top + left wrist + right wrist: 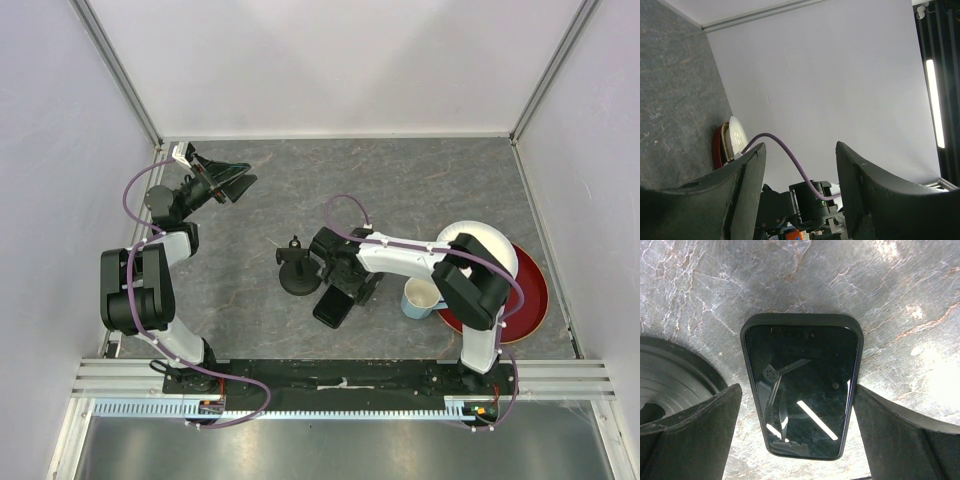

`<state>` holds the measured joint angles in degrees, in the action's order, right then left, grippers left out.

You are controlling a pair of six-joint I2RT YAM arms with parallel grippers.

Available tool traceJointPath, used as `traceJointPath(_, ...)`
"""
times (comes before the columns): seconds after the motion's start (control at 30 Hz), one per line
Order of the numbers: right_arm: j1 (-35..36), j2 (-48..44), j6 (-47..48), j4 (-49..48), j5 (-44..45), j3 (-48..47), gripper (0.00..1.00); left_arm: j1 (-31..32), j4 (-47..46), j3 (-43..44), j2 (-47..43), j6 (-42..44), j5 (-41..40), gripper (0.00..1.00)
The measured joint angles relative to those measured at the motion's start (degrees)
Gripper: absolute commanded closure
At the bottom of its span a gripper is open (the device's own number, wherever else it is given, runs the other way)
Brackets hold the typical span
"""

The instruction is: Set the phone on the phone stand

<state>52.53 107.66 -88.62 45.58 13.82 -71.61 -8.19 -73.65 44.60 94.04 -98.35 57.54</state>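
My fingertips are low on either long side of the phone (337, 301) (802, 390), so it is now time for my right gripper to close, which would catch the phone.
The phone (802, 390) is a glossy black slab lying flat, screen up, on the grey table; in the top view it (331, 308) lies just right of the phone stand. The phone stand (297, 270) is upright on its round disc base, whose edge shows in the right wrist view (670, 370). My right gripper (797, 390) is open and low over the phone, one finger on each long side: the right one at the phone's edge, the left one a small gap away. It is also in the top view (345, 290). My left gripper (228, 183) is open, empty and raised at the back left.
A pale mug (420, 298) stands right of the right arm's wrist. A white bowl (490, 250) sits on a dark red plate (530, 300) at the far right; both show in the left wrist view (732, 135). White walls enclose the table.
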Motion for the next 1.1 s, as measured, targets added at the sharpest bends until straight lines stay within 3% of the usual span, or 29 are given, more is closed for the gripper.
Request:
traceJointPath(0.23,-0.09,1.27,0.04,1.62,-0.09,-1.4,0.06,0.0,-0.24,0.0,0.0,-0.02,0.0,0.36)
traceJointPath(0.43,-0.44,1.53,0.2,2.38,-0.68,-1.31,0.19,0.0,-0.24,0.0,0.0,-0.02,0.0,0.36)
traceJointPath(0.7,-1.01,1.01,1.11,1.75,-1.7,-0.15,0.63,0.0,-0.24,0.0,0.0,-0.04,0.0,0.36)
traceJointPath(0.73,-1.05,0.9,1.22,1.6,-1.75,0.0,0.72,0.0,-0.24,0.0,0.0,-0.04,0.0,0.36)
traceJointPath(0.77,-1.05,0.76,1.31,1.4,-1.77,0.2,1.0,0.0,-0.24,0.0,0.0,-0.04,0.0,0.36)
traceJointPath(1.1,-0.98,-1.57,2.08,-1.51,-1.11,3.08,1.0,0.0,-0.24,0.0,0.0,-0.04,0.0,0.36)
